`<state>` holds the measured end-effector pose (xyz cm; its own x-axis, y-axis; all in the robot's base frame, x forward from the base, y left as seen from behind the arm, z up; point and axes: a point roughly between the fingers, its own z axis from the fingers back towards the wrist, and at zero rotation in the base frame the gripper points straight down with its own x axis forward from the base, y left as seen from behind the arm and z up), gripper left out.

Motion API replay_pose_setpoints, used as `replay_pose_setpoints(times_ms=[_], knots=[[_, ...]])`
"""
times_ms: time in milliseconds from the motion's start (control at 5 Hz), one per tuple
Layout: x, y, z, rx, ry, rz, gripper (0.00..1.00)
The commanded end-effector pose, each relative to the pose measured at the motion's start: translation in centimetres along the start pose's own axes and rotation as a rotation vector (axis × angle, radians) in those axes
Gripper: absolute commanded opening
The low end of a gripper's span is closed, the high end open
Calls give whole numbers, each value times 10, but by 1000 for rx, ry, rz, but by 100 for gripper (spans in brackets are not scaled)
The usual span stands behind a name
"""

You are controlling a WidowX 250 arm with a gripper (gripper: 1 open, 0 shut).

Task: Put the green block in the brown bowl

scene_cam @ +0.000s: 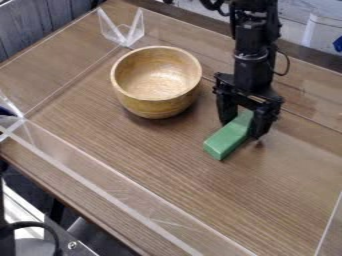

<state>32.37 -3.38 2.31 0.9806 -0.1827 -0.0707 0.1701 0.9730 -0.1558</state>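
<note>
The green block needs to go into the brown bowl (pixel 156 80), so the gripper will grab it by one end (pixel 238 122) next.
The green block (pixel 227 140) lies flat on the wooden table, to the right of and a little nearer than the brown bowl (pixel 156 80). The bowl stands upright and holds nothing. My black gripper (pixel 245 118) points straight down over the block's far end, its jaws open and straddling that end. The fingers are apart from the block's sides, and the block rests on the table rather than in a grip.
A low clear plastic wall (pixel 80 160) rims the table along the front and left. A clear plastic piece (pixel 123 27) stands at the back left corner. Bare wood stretches in front of the block and bowl.
</note>
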Motion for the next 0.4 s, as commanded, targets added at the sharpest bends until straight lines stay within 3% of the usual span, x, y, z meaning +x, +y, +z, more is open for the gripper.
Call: replay_pose_setpoints(times_ms=[0,200], knots=[[7,3,2,4,-25,-14,100],[9,1,3,9,-46,-38,0]])
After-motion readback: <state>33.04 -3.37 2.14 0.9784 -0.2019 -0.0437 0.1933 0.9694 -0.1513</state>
